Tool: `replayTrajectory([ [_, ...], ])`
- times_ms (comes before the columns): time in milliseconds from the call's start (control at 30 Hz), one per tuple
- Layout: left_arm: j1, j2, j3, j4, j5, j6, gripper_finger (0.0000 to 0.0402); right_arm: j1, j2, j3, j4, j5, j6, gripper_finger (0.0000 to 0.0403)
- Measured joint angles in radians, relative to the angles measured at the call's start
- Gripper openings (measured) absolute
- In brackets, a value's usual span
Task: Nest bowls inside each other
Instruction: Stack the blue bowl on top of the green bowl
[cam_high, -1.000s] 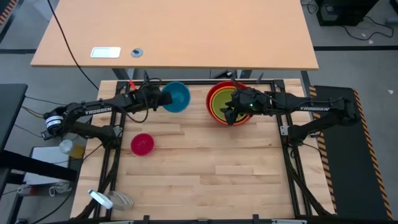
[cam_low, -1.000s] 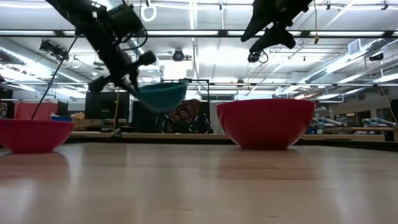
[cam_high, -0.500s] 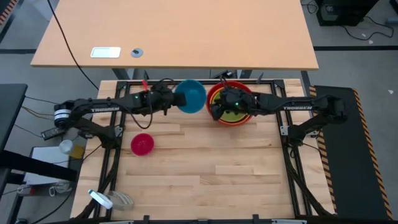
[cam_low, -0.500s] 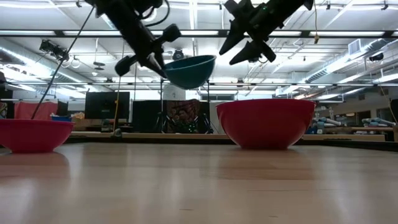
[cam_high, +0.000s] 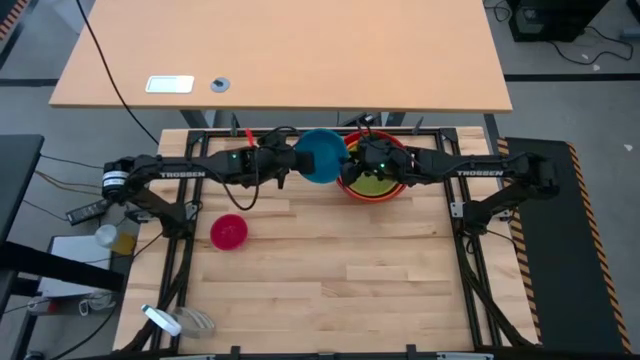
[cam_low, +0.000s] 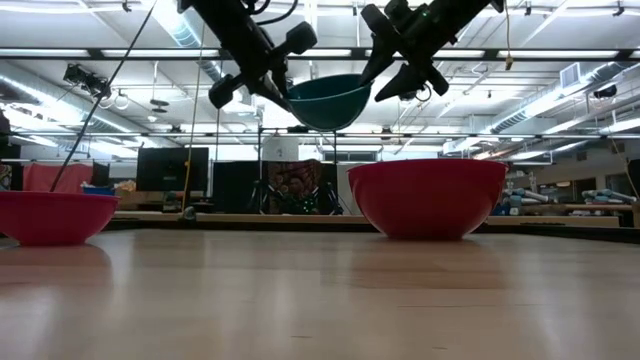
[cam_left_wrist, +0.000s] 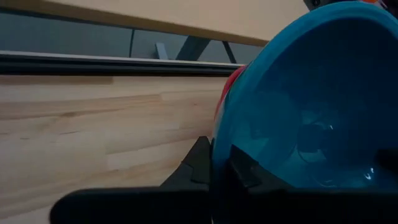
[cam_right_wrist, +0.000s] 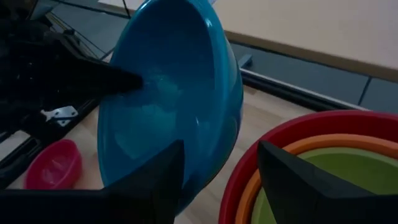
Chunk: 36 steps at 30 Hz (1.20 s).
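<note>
The blue bowl needs to nest inside the yellow-green bowl (cam_high: 374, 187), so my right gripper should next take hold of the blue bowl by its free rim (cam_high: 342, 164) opposite my left gripper.
A blue bowl (cam_high: 322, 155) hangs in the air at the far middle of the table, with my left gripper (cam_high: 296, 160) shut on its left rim. Just to its right, the red bowl (cam_high: 378, 188) stands on its base on the table, with the orange bowl (cam_right_wrist: 292, 152) and the yellow-green bowl (cam_right_wrist: 329, 171) nested inside it. My right gripper (cam_high: 350, 165) hovers open over this stack's left edge, close to the blue bowl (cam_low: 330, 98); I cannot tell if it touches it. The small pink bowl (cam_high: 228, 231) stands alone at the left. My left gripper pinches the blue bowl's rim (cam_left_wrist: 219, 146) on the side toward the table's left, one finger (cam_right_wrist: 118, 81) inside the bowl and one outside. The fingers come from the left, slanting downward. The bowl is lifted clear, opening up, a little tilted, higher than the red bowl's rim.
A black frame rail (cam_high: 300, 131) runs along the table's far edge, and a light wooden desk (cam_high: 280, 60) stands beyond it. The pink bowl (cam_low: 50, 215) sits on the near side of my left arm.
My left gripper has carried the blue bowl up and toward the table's right, from left of the stack to right beside the red bowl's left rim. My right gripper has shifted a little toward the left and far side, over the stack's left edge.
</note>
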Motion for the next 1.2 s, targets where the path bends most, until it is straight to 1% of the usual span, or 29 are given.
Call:
replayTrajectory([
  [100,-0.005,0.001,0.000,-0.001,-0.013,-0.014,0.0011,-0.008,0.004,0.001,0.003,0.004,-0.019,0.0208],
  [167,-0.005,0.001,0.000,-0.001,-0.003,-0.032,0.0012,-0.010,0.005,0.001,0.003,0.013,-0.027,0.0206],
  [267,-0.008,0.010,0.000,0.023,0.004,-0.044,0.0012,-0.009,0.006,0.001,0.002,0.043,-0.030,0.0194],
  [367,-0.011,0.017,0.000,0.053,0.003,-0.049,0.0013,-0.009,0.007,0.001,0.005,0.060,-0.038,0.0169],
  [567,-0.012,0.041,0.000,0.095,0.028,-0.066,0.0014,-0.011,0.007,0.002,-0.006,0.078,-0.050,0.0100],
  [667,-0.011,0.054,0.000,0.106,0.045,-0.085,0.0024,-0.012,0.008,0.001,-0.013,0.093,-0.049,0.0071],
  [767,-0.014,0.066,0.000,0.117,0.076,-0.109,0.0056,-0.014,0.008,-0.001,-0.035,0.098,-0.057,0.0054],
  [867,-0.017,0.076,0.000,0.158,0.086,-0.102,0.0107,-0.013,0.008,-0.002,-0.076,0.111,-0.058,0.0046],
  [1000,-0.010,0.093,0.003,0.211,0.105,-0.080,0.0168,-0.009,0.010,-0.002,-0.125,0.094,-0.049,0.0035],
  [1100,-0.004,0.101,0.003,0.253,0.121,-0.047,0.0199,-0.014,0.010,-0.002,-0.128,0.087,-0.049,0.0028],
  [1200,-0.004,0.104,0.002,0.258,0.126,-0.019,0.0219,-0.015,0.009,-0.002,-0.152,0.092,-0.047,0.0027],
])
